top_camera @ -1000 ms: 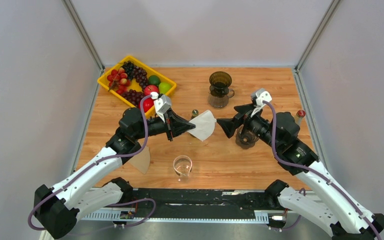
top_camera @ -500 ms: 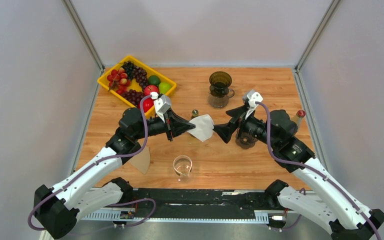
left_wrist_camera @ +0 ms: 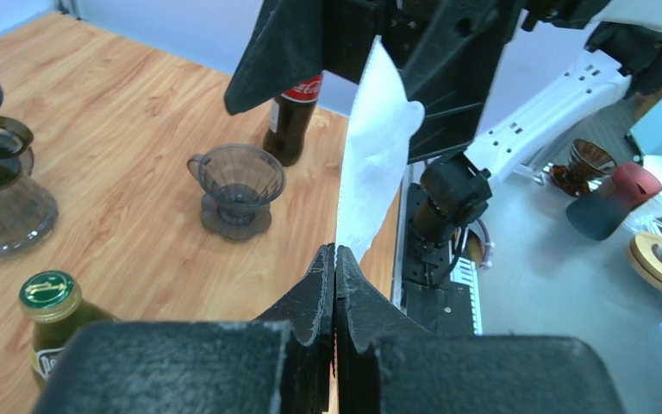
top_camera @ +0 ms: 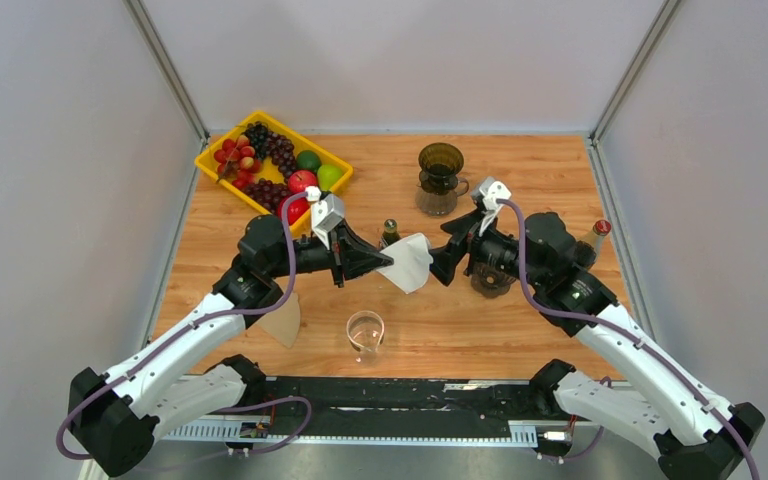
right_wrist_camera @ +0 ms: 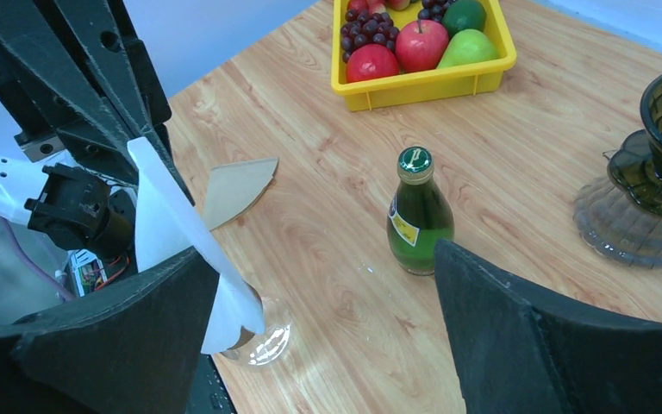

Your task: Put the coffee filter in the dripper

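Note:
The filter needs to go in the dripper, so my right gripper will next grab the coffee filter's free edge [top_camera: 426,261] [right_wrist_camera: 236,314], opposite the left gripper's corner.
My left gripper [top_camera: 388,262] is shut on a corner of a white paper coffee filter [top_camera: 411,262] and holds it above the table's middle; the pinch shows in the left wrist view [left_wrist_camera: 334,250], with the filter [left_wrist_camera: 371,164] standing up from the tips. My right gripper [top_camera: 445,248] is open at the filter's right edge. In the right wrist view the filter [right_wrist_camera: 177,233] lies against the left finger [right_wrist_camera: 121,336], and the gripper [right_wrist_camera: 319,259] gapes wide. A small smoky dripper [left_wrist_camera: 237,183] stands on the table, mostly hidden under the right arm in the top view [top_camera: 490,282].
A dark glass dripper on a server [top_camera: 439,178] stands at the back. A green bottle [top_camera: 389,232], a cola bottle [top_camera: 596,235], an empty glass [top_camera: 365,333], a brown filter [top_camera: 282,322] and a yellow fruit tray [top_camera: 222,165] are around.
My right gripper has moved left, up to the held filter, and its open fingers now reach the filter's edge. The left gripper has stayed almost still with the filter.

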